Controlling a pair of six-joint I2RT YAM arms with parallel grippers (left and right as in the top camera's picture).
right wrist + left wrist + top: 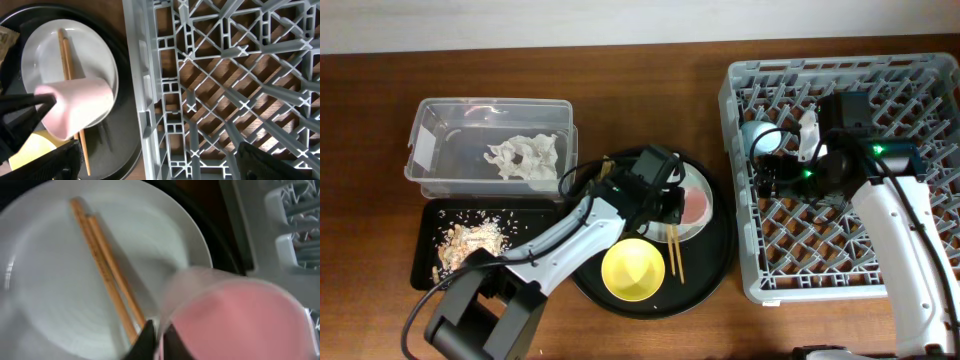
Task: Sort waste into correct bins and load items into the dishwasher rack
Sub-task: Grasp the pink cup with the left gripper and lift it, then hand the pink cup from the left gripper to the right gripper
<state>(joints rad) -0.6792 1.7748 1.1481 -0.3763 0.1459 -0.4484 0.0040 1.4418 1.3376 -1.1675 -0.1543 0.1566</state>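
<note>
I need to load the pink cup into the dishwasher rack (840, 265), so I should next grab the cup's outer body with my right gripper and leave the cup's rim to my left gripper.
My left gripper (161, 340) is shut on the rim of the pink cup (240, 320), one finger inside and one outside. The cup leans over the pale plate (50, 280), where the chopsticks (102, 265) lie. From above, the pink cup (696, 205) and plate (706, 190) sit on the round black tray beside the yellow bowl (635, 270). My right gripper (772, 177) is open and empty above the dishwasher rack (840, 265), near the blue cup (757, 135) standing in it. Napkins (525, 158) lie in the clear tub (430, 120). Food scraps (470, 240) lie in the shallow black tray (430, 275).
The large round black tray (715, 265) lies between the bins and the rack. A brown wrapper (5, 37) shows at its far edge in the right wrist view. The rack's grey wall (145, 100) stands close to the tray's right rim.
</note>
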